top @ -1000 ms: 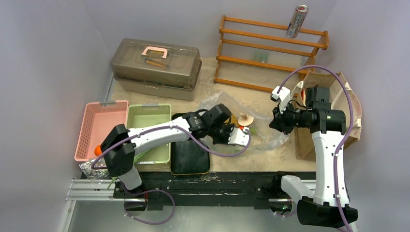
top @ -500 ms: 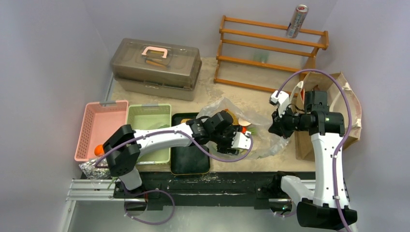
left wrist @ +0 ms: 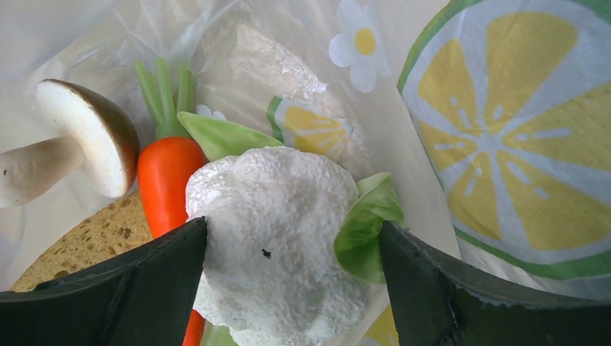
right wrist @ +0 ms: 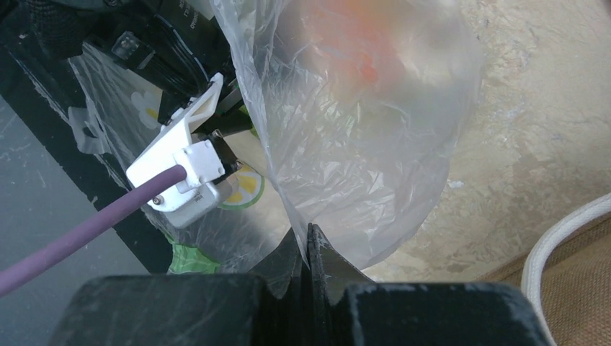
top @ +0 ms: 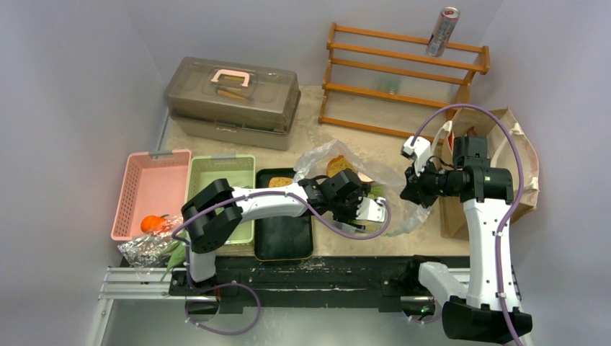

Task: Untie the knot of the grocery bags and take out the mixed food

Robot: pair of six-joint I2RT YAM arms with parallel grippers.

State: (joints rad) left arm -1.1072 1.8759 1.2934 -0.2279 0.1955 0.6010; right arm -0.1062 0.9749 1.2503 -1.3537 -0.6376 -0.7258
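Note:
Next, my left gripper grabs the cauliflower by its white head (left wrist: 274, 223) and moves it from the plastic bag into the pink basket.
The transparent plastic bag (top: 393, 198) lies open at mid-table. My left gripper (top: 360, 203) reaches inside it. It is open, and its fingers stand on either side of the white cauliflower (left wrist: 277, 216) without squeezing it. An orange carrot (left wrist: 164, 180), a mushroom (left wrist: 79, 144) and a toast slice (left wrist: 94, 238) lie to the cauliflower's left. The bag's lemon-printed film (left wrist: 519, 144) is on its right. My right gripper (right wrist: 308, 238) is shut on the bag's film (right wrist: 360, 130) and holds the edge up. The brown woven bag (top: 520, 155) stands behind the right arm.
A black tray (top: 284, 234) with a toast slice (top: 281, 182), a green basket (top: 220, 176) and a pink basket (top: 148, 191) line the left side. Foil wrap (top: 143, 250) and an orange item (top: 151, 223) lie near them. A lidded case (top: 230, 94), wooden rack (top: 403, 72) and can (top: 442, 31) stand at the back.
My left arm has swung right and reached deeper into the plastic bag, and its jaws have opened wide. The right gripper keeps its hold on the bag, barely moved.

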